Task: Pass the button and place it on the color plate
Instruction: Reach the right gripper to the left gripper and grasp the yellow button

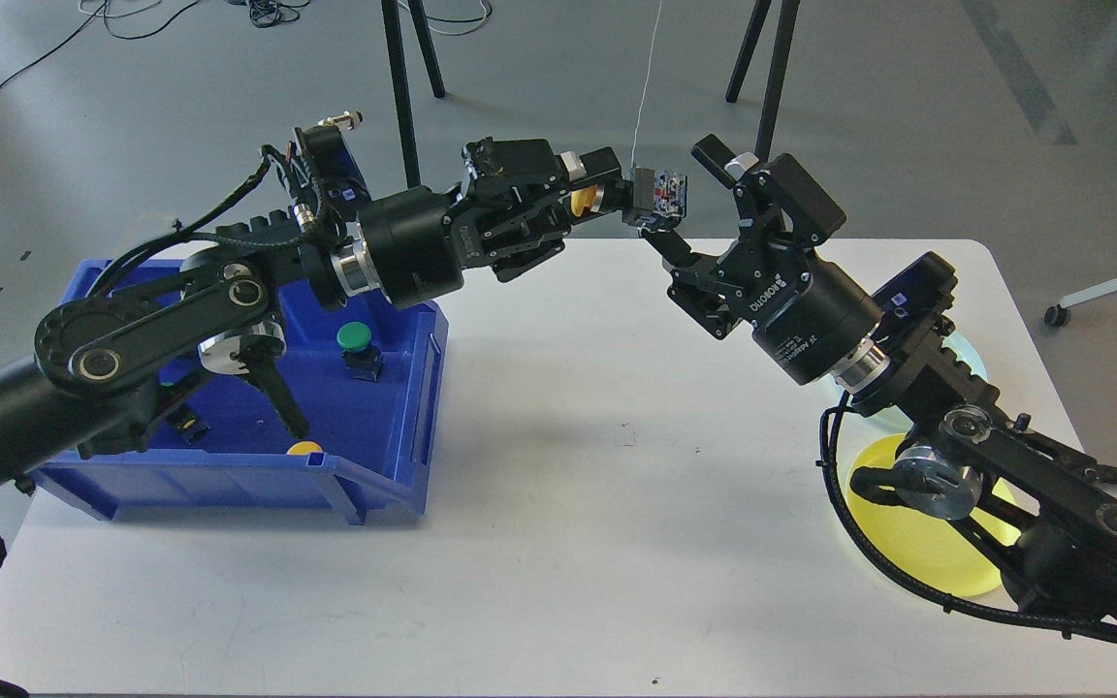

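The robot's right gripper should next grab the button by its dark body [655, 197], which sticks out free, because the left gripper's fingers crowd the button's end with the yellow cap.
My left gripper [586, 194] is shut on a yellow button [579, 202] and holds it in the air above the table's far edge. The button's grey and coloured switch body [660, 193] sticks out to the right. My right gripper [690, 202] is open, with one finger [714, 155] above and one finger [667, 249] below, just to the right of the switch body. The yellow plate [917, 557] lies at the right front, partly behind my right arm. The pale green plate [972, 361] behind it is mostly hidden.
A blue bin [394, 417] stands at the left under my left arm. It holds a green button [355, 337] and another yellow button [304, 448]. Black tripod legs [762, 107] stand beyond the table's far edge.
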